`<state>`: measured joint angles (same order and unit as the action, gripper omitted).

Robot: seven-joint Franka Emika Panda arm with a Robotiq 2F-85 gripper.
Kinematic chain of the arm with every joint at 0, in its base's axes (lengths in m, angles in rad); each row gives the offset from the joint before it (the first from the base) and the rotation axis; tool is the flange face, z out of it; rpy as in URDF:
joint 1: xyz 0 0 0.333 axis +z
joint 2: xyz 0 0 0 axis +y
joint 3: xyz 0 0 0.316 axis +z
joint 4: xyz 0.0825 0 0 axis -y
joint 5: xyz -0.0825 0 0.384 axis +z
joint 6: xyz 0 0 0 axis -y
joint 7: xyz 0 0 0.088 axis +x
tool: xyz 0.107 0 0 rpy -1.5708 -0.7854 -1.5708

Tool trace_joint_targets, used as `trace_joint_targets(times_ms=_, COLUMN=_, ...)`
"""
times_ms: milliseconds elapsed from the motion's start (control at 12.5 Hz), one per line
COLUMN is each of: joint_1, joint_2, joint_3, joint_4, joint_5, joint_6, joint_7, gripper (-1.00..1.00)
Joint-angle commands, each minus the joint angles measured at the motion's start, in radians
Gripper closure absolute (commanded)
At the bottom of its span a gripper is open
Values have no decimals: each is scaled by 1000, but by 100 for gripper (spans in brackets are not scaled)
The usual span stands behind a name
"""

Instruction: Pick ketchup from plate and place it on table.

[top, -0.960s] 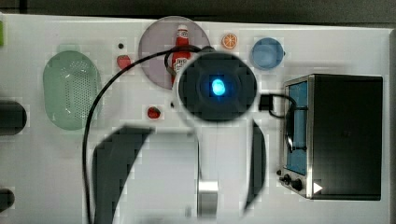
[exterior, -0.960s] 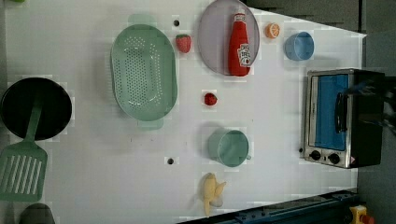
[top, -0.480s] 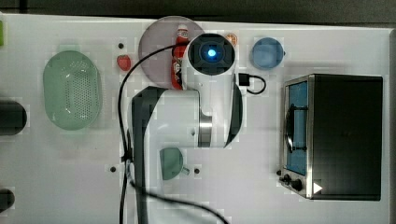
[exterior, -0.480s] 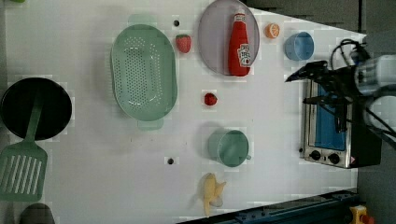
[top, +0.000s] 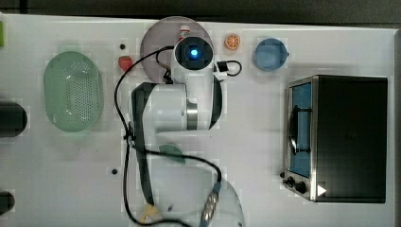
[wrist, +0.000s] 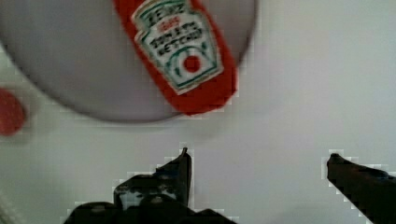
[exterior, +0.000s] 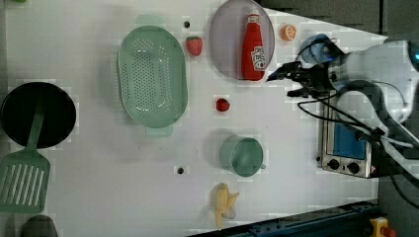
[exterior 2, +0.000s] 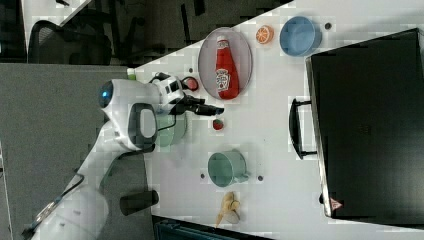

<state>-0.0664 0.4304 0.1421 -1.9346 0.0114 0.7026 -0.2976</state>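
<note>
I should next use my gripper to grab the ketchup by its red body (exterior: 254, 39) and move the ketchup off the plate (exterior: 227, 44). Then I should put the ketchup on the tabletop.
The ketchup (exterior: 253, 47), a slim red bottle with a whitish cap, lies flat on the pale mauve plate (exterior: 227, 44) at the far edge of the white table (exterior: 99, 173). My gripper (exterior: 281, 85) hovers open just past the bottle's base end, off the plate's rim, with nothing between its fingers. In the wrist view the gripper (wrist: 258, 156) has its fingertips spread wide over bare tabletop, with the ketchup (wrist: 187, 51) and the plate (wrist: 70, 60) ahead of them. In the top view my arm covers most of the bottle; its cap (top: 183, 34) peeks out on the plate (top: 156, 42).
A green perforated basket (exterior: 152, 79), two strawberry pieces (exterior: 194, 45) (exterior: 223, 104), a green cup (exterior: 242, 155) and a banana (exterior: 225, 210) lie on the table. A toaster oven (top: 340, 137), a blue bowl (top: 270, 53) and an orange slice (top: 232, 41) sit on the top view's right.
The arm has swung from beside the toaster oven toward the plate, bringing the gripper up to the bottle's base end. The fingers stayed open; the ketchup has not moved.
</note>
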Motion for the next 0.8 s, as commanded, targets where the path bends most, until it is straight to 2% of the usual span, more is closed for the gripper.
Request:
trace_joint_targets(times_ms=80, joint_1=-6, joint_2=71, joint_3=6, joint_4=110, joint_5=-1, joint_6=47, joint_7=-317, gripper=-100)
trace_joint_targets(times_ms=400, joint_1=3, joint_2=204, joint_3=6, joint_4=243, joint_5=-6, joint_6=48, joint_7=-447, gripper=-100)
trace_joint_targets(times_ms=800, joint_1=22, joint_2=341, joint_3=6, joint_4=353, joint_5=-67, joint_6=87, joint_7=-449, gripper=-100)
